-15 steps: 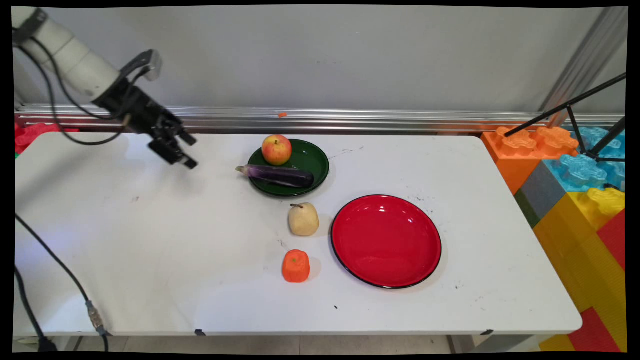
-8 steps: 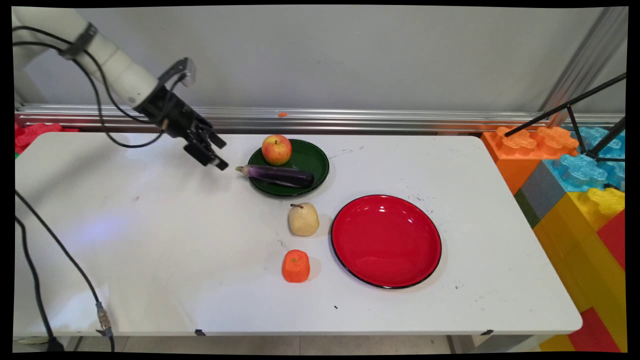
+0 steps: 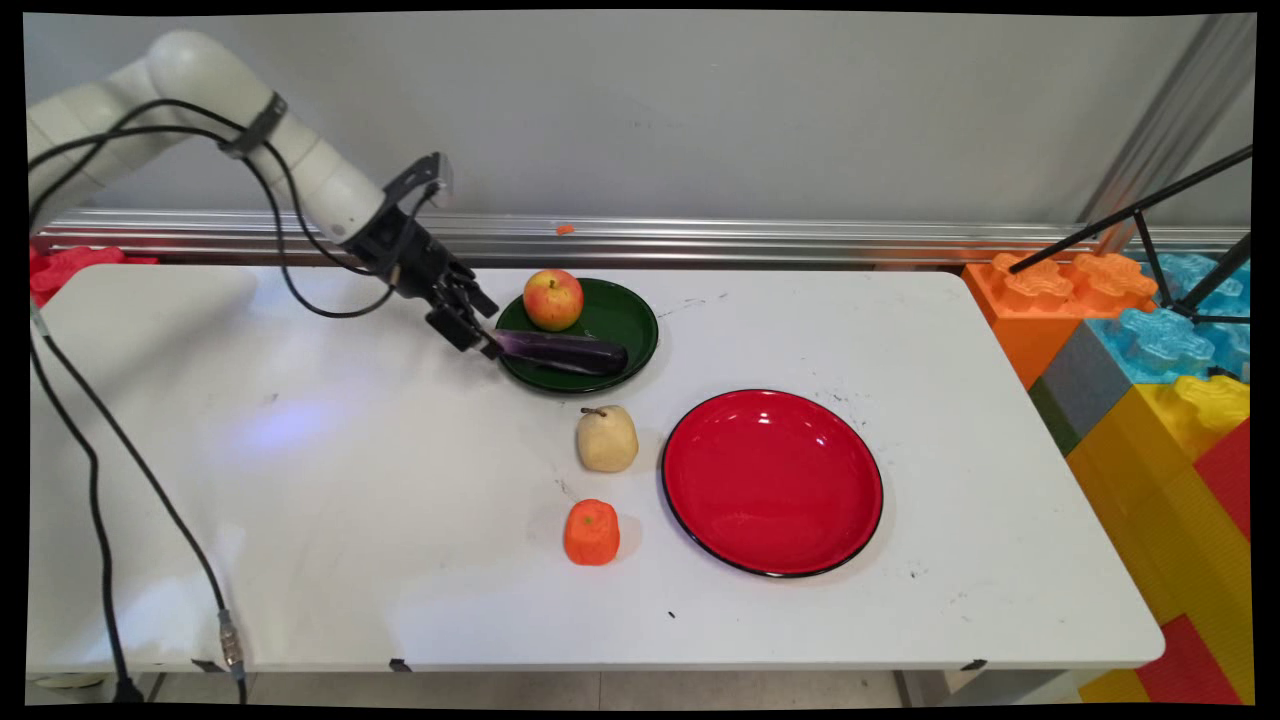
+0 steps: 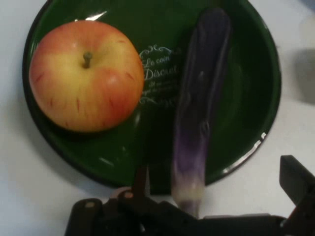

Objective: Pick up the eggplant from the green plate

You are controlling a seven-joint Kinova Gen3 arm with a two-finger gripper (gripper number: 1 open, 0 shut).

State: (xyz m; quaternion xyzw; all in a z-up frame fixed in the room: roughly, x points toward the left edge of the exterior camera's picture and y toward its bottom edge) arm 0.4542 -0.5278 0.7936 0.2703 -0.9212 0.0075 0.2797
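The eggplant is on the green plate (image 3: 637,318) and is to be lifted from there. My gripper will next grab the eggplant by its pale stem end (image 3: 504,341) to do that.
My gripper (image 3: 485,338) is open at the left rim of a green plate (image 3: 637,318), right at the pale stem end of a purple eggplant (image 3: 565,351) that lies across the plate's near side. In the hand view the eggplant (image 4: 202,98) runs up from between the fingers, its stem end just above the black linkage. One fingertip (image 4: 297,179) stands to its right. A red-yellow apple (image 3: 553,299) sits on the plate's far left part, seen in the hand view as the apple (image 4: 86,81) to the left of the eggplant on the green plate (image 4: 248,73).
A pale pear (image 3: 607,439) stands in front of the green plate, with an orange fruit (image 3: 592,532) nearer still. A large red plate (image 3: 772,482) lies to their right. Big coloured blocks (image 3: 1150,380) and a black tripod (image 3: 1150,225) border the table's right end.
The arm has swung right and slightly down across the table's far left, bringing the open gripper from well left of the green plate to the eggplant's stem end.
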